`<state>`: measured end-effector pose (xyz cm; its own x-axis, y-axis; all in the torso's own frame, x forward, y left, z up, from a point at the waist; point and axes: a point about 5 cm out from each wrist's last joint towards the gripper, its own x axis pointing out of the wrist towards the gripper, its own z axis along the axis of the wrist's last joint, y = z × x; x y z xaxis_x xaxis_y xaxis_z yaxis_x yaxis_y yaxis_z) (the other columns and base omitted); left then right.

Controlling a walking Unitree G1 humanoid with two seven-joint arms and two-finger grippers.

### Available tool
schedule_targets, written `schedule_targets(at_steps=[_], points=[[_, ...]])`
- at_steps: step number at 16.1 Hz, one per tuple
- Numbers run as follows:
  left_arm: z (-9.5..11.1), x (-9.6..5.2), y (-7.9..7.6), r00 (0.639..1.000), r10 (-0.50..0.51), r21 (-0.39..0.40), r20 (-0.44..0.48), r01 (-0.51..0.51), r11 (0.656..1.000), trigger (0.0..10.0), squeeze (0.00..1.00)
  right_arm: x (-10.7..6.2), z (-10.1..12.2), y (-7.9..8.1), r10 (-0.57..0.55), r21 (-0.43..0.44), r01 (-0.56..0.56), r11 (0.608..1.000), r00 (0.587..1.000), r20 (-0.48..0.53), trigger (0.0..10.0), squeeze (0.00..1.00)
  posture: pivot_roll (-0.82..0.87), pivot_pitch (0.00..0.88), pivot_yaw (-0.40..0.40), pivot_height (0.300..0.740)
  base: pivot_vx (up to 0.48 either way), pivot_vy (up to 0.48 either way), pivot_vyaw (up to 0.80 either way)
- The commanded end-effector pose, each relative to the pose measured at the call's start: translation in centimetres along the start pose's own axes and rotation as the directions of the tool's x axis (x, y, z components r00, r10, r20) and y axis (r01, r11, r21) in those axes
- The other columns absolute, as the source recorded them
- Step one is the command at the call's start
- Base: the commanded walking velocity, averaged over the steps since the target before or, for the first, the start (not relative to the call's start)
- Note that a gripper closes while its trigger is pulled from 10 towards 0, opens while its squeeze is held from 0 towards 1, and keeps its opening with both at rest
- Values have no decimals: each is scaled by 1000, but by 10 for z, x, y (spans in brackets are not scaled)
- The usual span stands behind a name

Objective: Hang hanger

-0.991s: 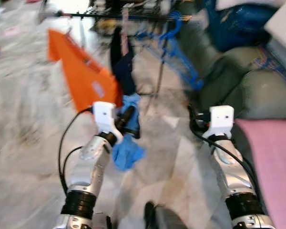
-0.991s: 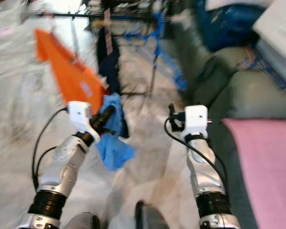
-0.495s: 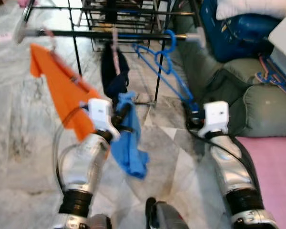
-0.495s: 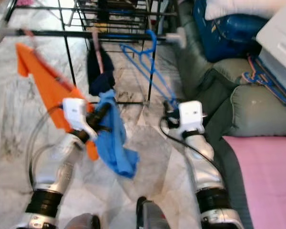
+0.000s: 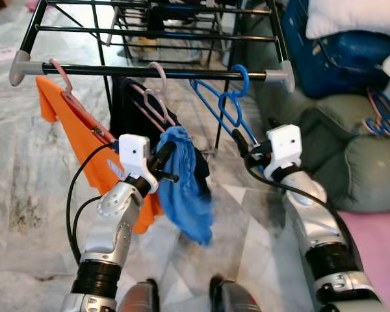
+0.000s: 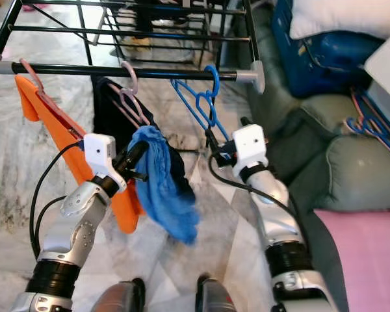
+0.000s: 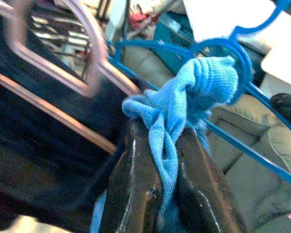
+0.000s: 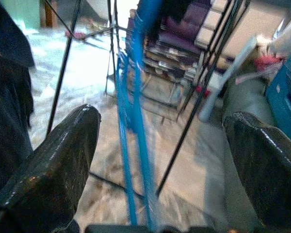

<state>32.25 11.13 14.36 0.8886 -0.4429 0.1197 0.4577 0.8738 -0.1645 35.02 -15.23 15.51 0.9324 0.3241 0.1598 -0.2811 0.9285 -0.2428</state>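
Next, my right gripper takes hold of the blue hanger by its sloping upper arm point(image 5: 250, 135), hanging below, since the blue hanger's hook point(image 5: 242, 75) is looped over the black drying-rack bar.
A black drying-rack rail point(image 5: 149, 70) crosses in front of me. On it hang an orange garment point(image 5: 84, 140) on a pink hanger, a dark garment point(image 5: 133, 114) on a pink hanger, and one blue hanger point(image 5: 234, 97). My left gripper point(image 5: 169, 153) is shut on a blue cloth point(image 5: 188, 192), which droops just below the rail in front of the dark garment. In the left wrist view the fingers point(image 7: 133, 170) pinch the cloth point(image 7: 203, 82). My right gripper point(image 5: 238, 138) stands open at the lower part of the blue hanger; the blue hanger point(image 8: 136, 102) runs between its fingers point(image 8: 63, 160).
Green sofa cushions point(image 5: 364, 162) and a blue bag point(image 5: 331, 52) stand at the right, with more blue hangers point(image 5: 385, 114) on the sofa. A pink mat point(image 5: 377, 247) lies at the lower right. Further rack bars point(image 5: 156, 32) stand behind the rail. The floor point(image 5: 26, 188) is marble.
The camera has come closer to the rack and steadied. My right gripper has reached forward to the blue hanger. The left gripper still holds the blue cloth, now nearer the rail.
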Motion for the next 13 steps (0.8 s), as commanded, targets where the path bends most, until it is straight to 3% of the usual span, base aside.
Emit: schedule_targets(at_steps=[1,5,6,8,9,10,11,13], points=[[-2,-3,-4,1000,-14,8,-13,14,1000,10000,0,-3,-6,-3,16,13,-16,1000,999,-28,10000,0,79,254,-83,740,0,0,0],[-3,-4,-6,999,-29,20,-23,29,999,10000,0,8,-8,4,70,19,-69,997,996,-59,10000,0,81,264,-72,740,0,0,0],[-3,-4,-6,999,-32,26,-28,33,999,10000,0,17,-8,4,56,66,-50,997,995,-84,10000,0,84,266,-67,740,0,0,0],[-2,-5,-5,999,-33,30,-31,34,999,10000,0,25,-6,8,80,76,-72,994,992,-97,10000,0,86,266,-64,740,0,0,0],[-3,-5,-4,999,-35,34,-35,36,999,10000,0,30,-8,10,88,94,-76,993,988,-129,8863,0,91,264,-62,740,0,0,0],[-3,-5,-5,999,-36,35,-36,37,999,10000,0,32,-7,10,92,97,-79,992,987,-132,6157,0,91,264,-62,740,0,0,0],[-2,-5,-5,999,-36,38,-36,37,999,10000,0,37,-6,14,107,122,-90,988,984,-141,0,0,94,263,-62,740,0,0,0],[-1,-5,-5,999,-35,41,-35,37,998,10000,0,41,-4,16,112,128,-93,987,983,-146,0,0,100,261,-63,740,0,0,0]])
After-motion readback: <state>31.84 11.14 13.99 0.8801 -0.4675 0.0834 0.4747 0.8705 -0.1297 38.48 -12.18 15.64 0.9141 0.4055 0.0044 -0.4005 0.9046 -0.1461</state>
